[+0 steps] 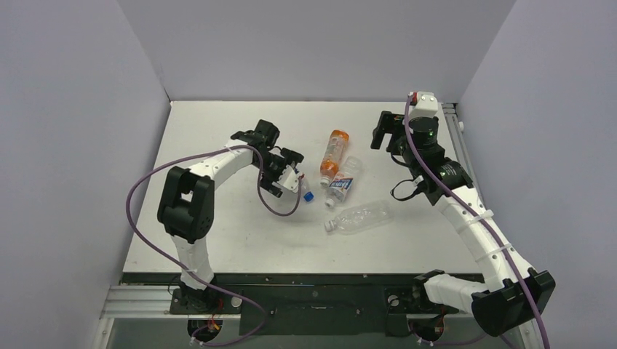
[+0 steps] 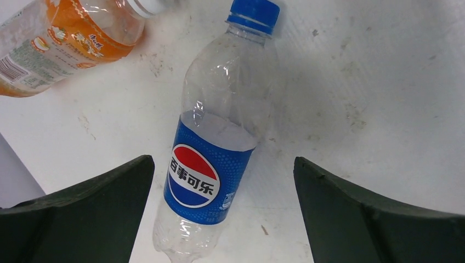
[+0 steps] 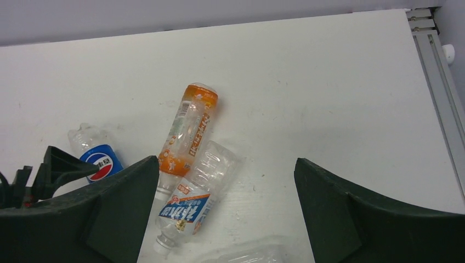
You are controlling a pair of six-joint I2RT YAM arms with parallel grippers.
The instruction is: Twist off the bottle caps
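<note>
The label of the Pepsi bottle is below my fingers, so it isn't time to close yet. My left gripper needs to go lower first, then close on the bottle.
A Pepsi bottle (image 2: 211, 159) lies on the table with its blue cap (image 2: 253, 13) on. My left gripper (image 2: 225, 219) hovers open above its lower half, a finger on each side, touching nothing. From above only the blue cap (image 1: 308, 196) peeks out beside the left gripper (image 1: 287, 173). An orange bottle (image 3: 189, 129), a short bottle with a blue-white label (image 3: 200, 197) and pale cap (image 3: 160, 245), and a plain bottle (image 1: 360, 218) lie in a loose cluster. My right gripper (image 1: 381, 131) hangs open, well above the cluster and to its right.
A grey wall runs along the table's left side and another along the back. A metal rail (image 3: 438, 82) borders the table's right edge. Purple cables loop from both arms; the left one (image 1: 138, 196) sags over the table's left part.
</note>
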